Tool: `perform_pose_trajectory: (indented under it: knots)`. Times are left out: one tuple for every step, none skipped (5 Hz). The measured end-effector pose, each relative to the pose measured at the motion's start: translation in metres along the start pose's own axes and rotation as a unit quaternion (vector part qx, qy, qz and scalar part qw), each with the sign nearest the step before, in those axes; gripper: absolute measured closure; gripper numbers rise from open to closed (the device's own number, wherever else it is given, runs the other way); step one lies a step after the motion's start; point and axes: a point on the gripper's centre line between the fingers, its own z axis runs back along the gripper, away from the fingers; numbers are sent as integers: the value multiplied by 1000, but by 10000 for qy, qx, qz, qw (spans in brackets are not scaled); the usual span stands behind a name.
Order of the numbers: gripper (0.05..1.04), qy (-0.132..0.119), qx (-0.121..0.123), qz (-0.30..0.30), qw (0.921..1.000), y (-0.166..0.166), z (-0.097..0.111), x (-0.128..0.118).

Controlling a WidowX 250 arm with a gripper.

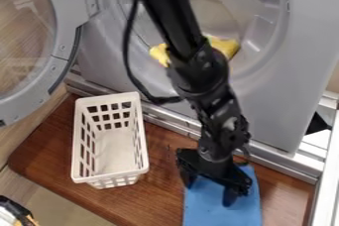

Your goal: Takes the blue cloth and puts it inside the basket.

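Note:
My gripper will next grab the upper part of the blue cloth (222,213) to put it inside the white basket.
The gripper (210,192) hangs over the upper part of the blue cloth (222,213), at the lower right of the view. Its two fingers are spread apart, one near the cloth's left edge and the other above its middle. The cloth lies flat on the brown wooden board, running down to the bottom edge of the view, and the gripper covers part of its upper end. To the left, the white basket (143,145) stands upright on the same board, with a bare bottom. Whether the fingertips touch the cloth, I cannot tell.
Behind the board (159,190) rises a grey machine front (265,111) with a round opening, where a yellow cloth (226,46) lies behind the arm. Its round door (63,59) stands open at the upper left. A white rail (324,180) borders the right side.

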Motion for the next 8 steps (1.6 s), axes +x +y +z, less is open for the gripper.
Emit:
perform_pose_trajectory:
  knots:
    - [136, 68, -51, -73, 9999, -6, -10, 3]
    - [403, 85, -10, -159, 9998, -8, -12, 5]
    - [692, 44, 30, -90, 9999, -7, -13, 6]
    - [895, 33, 84, -39, 10000, -3, -13, 6]
    - [982, 69, 116, 58, 9999, 5, -11, 4]
    - [993, 194, -41, 16, 9998, 4, -4, 4]
    - [993, 5, -127, -69, 9999, 1, 16, 10]
    - [993, -357, -276, -52, 9990, -1, 46, 11]
